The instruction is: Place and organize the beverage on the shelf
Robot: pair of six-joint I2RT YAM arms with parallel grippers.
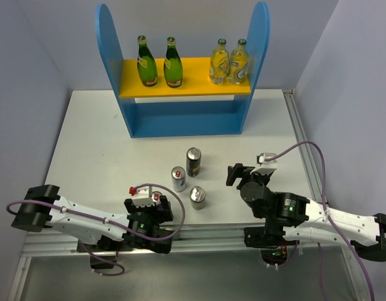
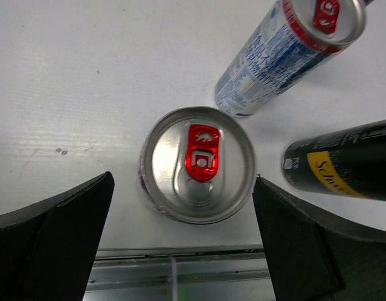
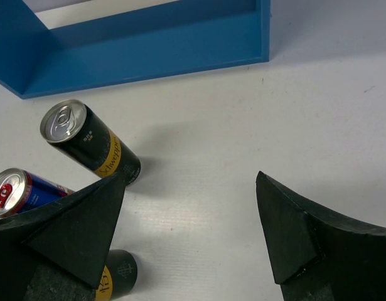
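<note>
My left gripper needs to go about 6 cm outward and about 5 cm down first and then close on the can's sides. My fingers are still above the silver-blue can's lid [image 1: 156,197] [image 2: 199,165] and short of the can, so they would miss if they closed now.
The blue shelf [image 1: 183,119] stands at the back, and its yellow board holds two green bottles [image 1: 147,63] on the left and two pale bottles [image 1: 230,63] on the right. My left gripper [image 1: 156,200] is open, higher than an upright silver-blue can [image 2: 199,163] and still short of it. A second silver-blue can [image 1: 178,179] also shows in the left wrist view [image 2: 274,56]. Two black-gold cans [image 1: 193,162] [image 1: 198,197] stand near it. My right gripper [image 1: 240,172] is open and empty, to the right of the cans [image 3: 92,143].
The metal rail at the table's front edge [image 2: 180,269] runs just below the can nearest my left gripper. The shelf's blue lower tier [image 3: 149,44] shows at the top of the right wrist view. Grey walls close in the table on both sides.
</note>
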